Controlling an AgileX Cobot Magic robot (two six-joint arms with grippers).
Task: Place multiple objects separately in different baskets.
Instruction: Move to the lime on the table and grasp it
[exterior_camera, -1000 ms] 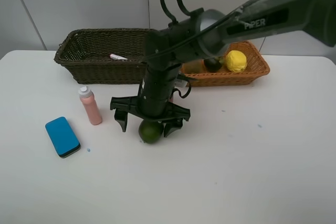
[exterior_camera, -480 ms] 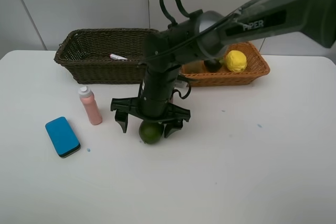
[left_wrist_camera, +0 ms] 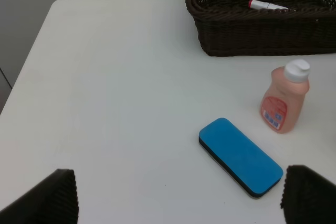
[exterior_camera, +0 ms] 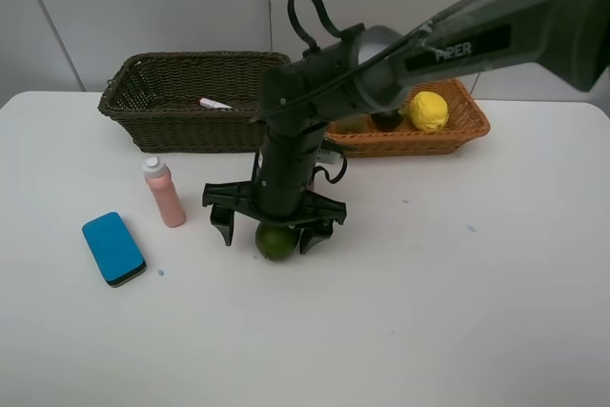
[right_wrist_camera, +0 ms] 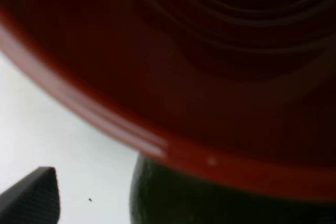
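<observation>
The green round fruit (exterior_camera: pixel 276 241) should go into the orange basket, so my right gripper should next grab the fruit by its rounded sides.
My right gripper (exterior_camera: pixel 274 229) is open, its fingers on either side of the green round fruit (exterior_camera: pixel 276 241) on the table. The right wrist view is filled by the red cup (right_wrist_camera: pixel 184 66), with the fruit (right_wrist_camera: pixel 210 203) below it. The deep dark basket (exterior_camera: pixel 152 111) holds the white marker (exterior_camera: pixel 214 103). The orange basket (exterior_camera: pixel 457 131) holds the yellow lemon (exterior_camera: pixel 429 110) and the dark mangosteen (exterior_camera: pixel 386 119). The pink bottle (exterior_camera: pixel 164 193) stands beside the blue eraser (exterior_camera: pixel 113 248). My left gripper (left_wrist_camera: pixel 184 203) is open and empty above the table near the eraser (left_wrist_camera: pixel 240 157). The kiwi is in the orange basket too, partly hidden behind my right arm.
The right arm reaches across the middle and hides the gap between the two baskets. The white table (exterior_camera: pixel 457 293) ends at a rounded corner (left_wrist_camera: pixel 58 3) beyond the dark basket (left_wrist_camera: pixel 262 40). The bottle (left_wrist_camera: pixel 284 103) stands between that basket and the eraser.
My right gripper has shifted very slightly around the green fruit, staying open. Nothing else has moved.
</observation>
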